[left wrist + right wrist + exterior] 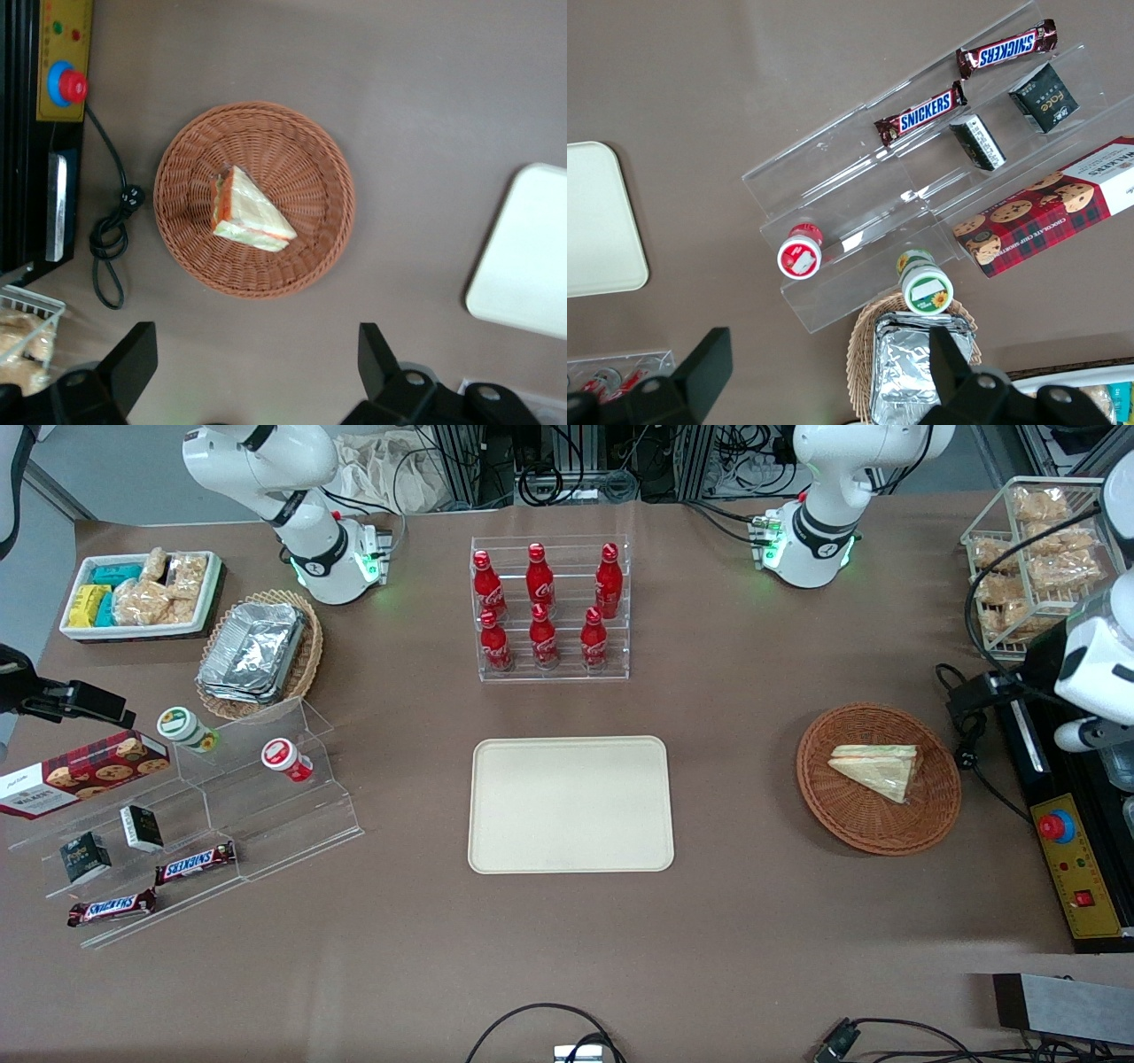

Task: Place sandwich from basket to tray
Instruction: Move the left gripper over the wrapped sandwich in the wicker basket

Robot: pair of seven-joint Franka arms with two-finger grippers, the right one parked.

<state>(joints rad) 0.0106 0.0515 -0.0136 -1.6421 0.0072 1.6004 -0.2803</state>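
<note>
Next, my gripper grabs the sandwich wedge by its wide end (pixel 906 770) to move it from the basket to the tray (pixel 571 806).
The sandwich (pixel 877 769) (pixel 248 212), a wrapped white-bread wedge with orange and green filling, lies in the round reddish-brown basket (pixel 850 824) (pixel 301 150). The cream tray (pixel 571 806) (pixel 532 257) (pixel 594 221) sits bare at the table's middle, toward the parked arm's end from the basket. My gripper (pixel 255 343) (pixel 1088 735) hangs high above the table, beside the basket and farther from the front camera than it. It is open wide with nothing between its black fingers (pixel 133 354), and it touches neither the basket nor the sandwich.
A black and yellow control box (pixel 1072 868) with a red button and a looped cable (pixel 966 735) lie beside the basket. A wire rack of bagged snacks (pixel 1032 558) stands near the working arm. A clear rack of red bottles (pixel 551 611) stands farther back than the tray.
</note>
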